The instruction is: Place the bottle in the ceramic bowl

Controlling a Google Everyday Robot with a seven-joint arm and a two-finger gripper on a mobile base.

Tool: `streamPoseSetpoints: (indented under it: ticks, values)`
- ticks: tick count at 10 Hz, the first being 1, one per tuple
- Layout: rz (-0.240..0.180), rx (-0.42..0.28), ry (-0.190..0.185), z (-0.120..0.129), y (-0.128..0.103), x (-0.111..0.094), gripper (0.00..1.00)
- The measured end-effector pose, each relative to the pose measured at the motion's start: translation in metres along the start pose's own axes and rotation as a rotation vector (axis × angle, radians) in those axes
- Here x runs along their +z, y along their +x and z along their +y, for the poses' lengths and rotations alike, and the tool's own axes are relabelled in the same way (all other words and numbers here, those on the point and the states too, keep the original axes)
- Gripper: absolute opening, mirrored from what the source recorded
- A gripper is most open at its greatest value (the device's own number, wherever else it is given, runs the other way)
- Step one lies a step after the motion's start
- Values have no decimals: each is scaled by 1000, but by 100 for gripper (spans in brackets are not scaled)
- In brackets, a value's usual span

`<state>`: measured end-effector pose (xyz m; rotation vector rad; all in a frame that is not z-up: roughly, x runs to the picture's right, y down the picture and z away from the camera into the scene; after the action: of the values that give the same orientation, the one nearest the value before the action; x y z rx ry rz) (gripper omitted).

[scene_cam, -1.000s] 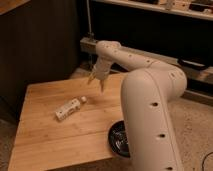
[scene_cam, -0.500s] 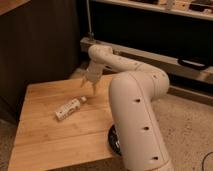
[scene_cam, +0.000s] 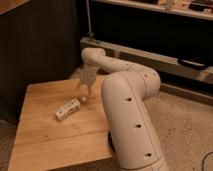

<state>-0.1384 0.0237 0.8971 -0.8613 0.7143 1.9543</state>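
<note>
The small white bottle needs my gripper on its end with the cap (scene_cam: 82,100) next, so that I can place the bottle (scene_cam: 67,109) in the ceramic bowl.
The small white bottle (scene_cam: 67,109) lies on its side on the wooden table (scene_cam: 45,140), cap pointing to the upper right. My gripper (scene_cam: 83,95) points down just above and to the right of the bottle's cap end, fingers open and empty, not touching it. The black ceramic bowl (scene_cam: 109,140) is almost wholly hidden behind my white arm (scene_cam: 130,120); only a dark sliver shows at the table's right front edge.
A dark wall panel (scene_cam: 40,45) stands behind the table. A low metal shelf rail (scene_cam: 170,60) runs along the back right. Speckled floor (scene_cam: 185,130) lies to the right of the table.
The gripper has moved left and down, from above the table's back edge toward the bottle's cap end. The arm now covers the bowl. The bottle has not moved.
</note>
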Motion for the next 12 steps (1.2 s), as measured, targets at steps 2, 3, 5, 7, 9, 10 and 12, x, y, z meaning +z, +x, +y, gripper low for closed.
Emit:
streamPoseSetpoints:
  ticks: [2, 3, 5, 7, 9, 10, 12]
  values:
    - [18, 10, 36, -10, 9, 15, 65]
    - [28, 15, 45, -14, 12, 22, 65]
    - [39, 25, 43, -19, 14, 32, 65]
    - [50, 37, 36, -21, 12, 40, 65]
    - [59, 36, 30, -19, 12, 47, 65]
    - [64, 40, 26, -20, 11, 49, 65]
    - [78, 52, 20, -22, 9, 53, 65]
